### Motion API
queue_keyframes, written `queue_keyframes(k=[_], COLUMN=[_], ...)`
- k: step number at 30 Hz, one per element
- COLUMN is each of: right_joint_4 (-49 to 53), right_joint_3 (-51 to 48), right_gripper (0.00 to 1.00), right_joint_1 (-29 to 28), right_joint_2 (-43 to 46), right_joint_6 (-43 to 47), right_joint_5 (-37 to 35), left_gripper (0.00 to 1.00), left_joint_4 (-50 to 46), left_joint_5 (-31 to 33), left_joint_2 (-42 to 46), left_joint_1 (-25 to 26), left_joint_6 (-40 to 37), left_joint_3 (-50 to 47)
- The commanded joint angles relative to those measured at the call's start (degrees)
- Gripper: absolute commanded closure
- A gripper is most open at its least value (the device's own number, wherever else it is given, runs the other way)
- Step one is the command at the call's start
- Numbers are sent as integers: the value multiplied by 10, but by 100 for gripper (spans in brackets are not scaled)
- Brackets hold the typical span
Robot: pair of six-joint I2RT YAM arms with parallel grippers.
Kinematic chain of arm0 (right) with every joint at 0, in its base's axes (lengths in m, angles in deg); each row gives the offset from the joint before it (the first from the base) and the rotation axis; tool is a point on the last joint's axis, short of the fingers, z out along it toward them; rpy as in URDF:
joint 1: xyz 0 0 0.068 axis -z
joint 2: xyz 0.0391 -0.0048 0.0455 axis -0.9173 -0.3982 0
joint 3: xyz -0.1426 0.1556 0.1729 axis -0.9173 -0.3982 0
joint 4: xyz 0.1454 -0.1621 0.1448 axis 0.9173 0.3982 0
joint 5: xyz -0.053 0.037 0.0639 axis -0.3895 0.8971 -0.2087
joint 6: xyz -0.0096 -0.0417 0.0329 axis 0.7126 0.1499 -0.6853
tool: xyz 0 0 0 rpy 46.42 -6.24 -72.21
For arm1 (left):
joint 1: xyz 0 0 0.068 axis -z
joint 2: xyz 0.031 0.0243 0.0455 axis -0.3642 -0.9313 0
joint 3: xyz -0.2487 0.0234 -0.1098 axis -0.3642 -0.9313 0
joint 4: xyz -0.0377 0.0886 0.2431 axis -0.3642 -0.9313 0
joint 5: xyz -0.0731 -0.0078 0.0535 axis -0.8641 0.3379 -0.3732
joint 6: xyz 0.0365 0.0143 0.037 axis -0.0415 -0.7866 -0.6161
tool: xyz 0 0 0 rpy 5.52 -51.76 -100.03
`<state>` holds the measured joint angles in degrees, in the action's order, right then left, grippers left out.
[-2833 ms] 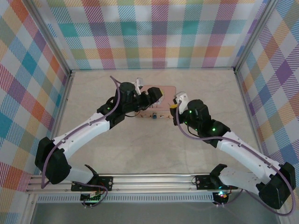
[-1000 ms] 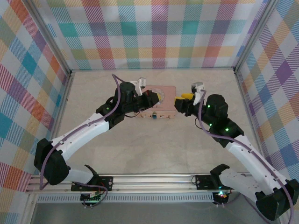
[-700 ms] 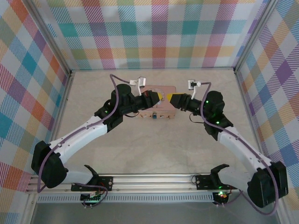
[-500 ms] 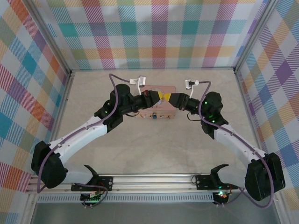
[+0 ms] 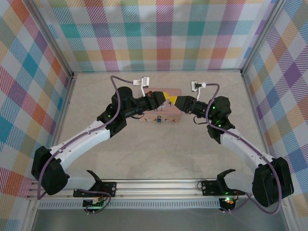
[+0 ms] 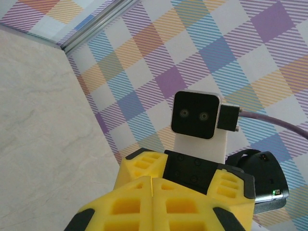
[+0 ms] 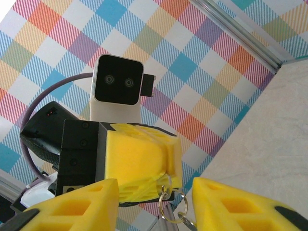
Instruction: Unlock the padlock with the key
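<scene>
The key needs to be grabbed by its head beside the rings with my right gripper next, so the key's blade stays free to unlock the padlock.
My left gripper is shut above the pink tin and points right. In the right wrist view its yellow fingers pinch a small metal ring, with more rings and the head of the key dangling below. My right gripper faces it tip to tip. It is open, its two fingers on either side of the left fingertips and the rings. In the left wrist view the left gripper is pressed shut. The blue padlock hangs at the tin's front edge.
The pink tin sits mid-table under both grippers. Plaid walls and metal corner posts enclose the table on three sides. Bare table lies in front of the tin, and a rail crosses the near edge.
My right arm swung left from beside the tin until its gripper met the left gripper's tips, and its jaws opened partway. The left gripper stayed shut and shifted a little to the right.
</scene>
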<state>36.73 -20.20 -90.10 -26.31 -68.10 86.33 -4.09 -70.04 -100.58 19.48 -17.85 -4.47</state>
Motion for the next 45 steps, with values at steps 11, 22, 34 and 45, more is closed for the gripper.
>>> queue_keyframes(k=[11,22,34,45], right_joint_4=[-50,-74,56,330], right_joint_3=[-2,-4,8,47], right_gripper=[73,95,100,100], right_joint_1=[1,1,8,71], right_joint_2=[-6,-21,13,66], right_joint_6=[-16,-32,46,212], right_joint_5=[15,17,-7,-93], left_gripper=[100,100,43,31], left_joint_4=[46,62,-24,-183], left_joint_5=[-5,2,61,142], left_joint_2=[-2,6,71,124], left_joint_1=[10,11,5,2], left_joint_6=[15,21,-24,-91], left_joint_3=[-6,-17,-51,-135])
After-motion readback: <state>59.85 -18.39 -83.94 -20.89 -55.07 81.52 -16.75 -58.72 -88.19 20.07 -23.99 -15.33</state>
